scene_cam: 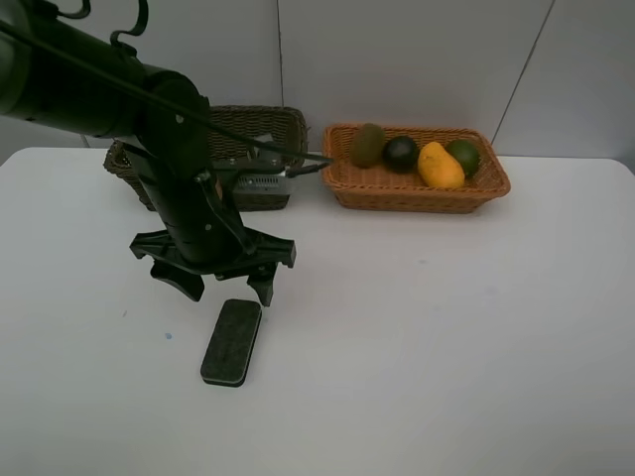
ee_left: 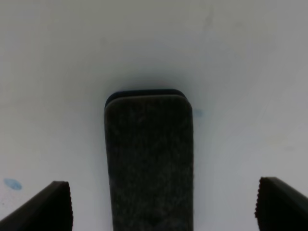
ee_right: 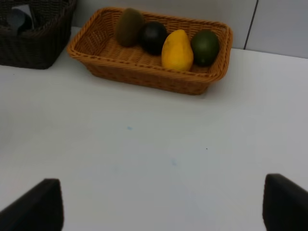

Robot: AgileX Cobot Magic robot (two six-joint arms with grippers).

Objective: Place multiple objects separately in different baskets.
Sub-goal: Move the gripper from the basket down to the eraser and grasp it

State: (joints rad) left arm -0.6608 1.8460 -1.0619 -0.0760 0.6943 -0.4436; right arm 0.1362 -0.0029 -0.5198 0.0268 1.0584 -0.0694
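The fingers of my left gripper are still above the black eraser, so it is too early to close and closing now would miss it. Next, it moves down.
A black eraser lies flat on the white table. My left gripper hangs open just behind its far end; in the left wrist view the eraser lies between the two fingertips without touching them. The orange-tan basket at the back holds a brown kiwi, a dark mangosteen, a yellow mango and a green lime. The left arm partly hides the dark basket. My right gripper is open over bare table, well short of the orange-tan basket.
The dark basket stands just left of the orange-tan one, with something pale showing inside it that I cannot make out. A few faint blue marks dot the table. A grey wall rises right behind both baskets.
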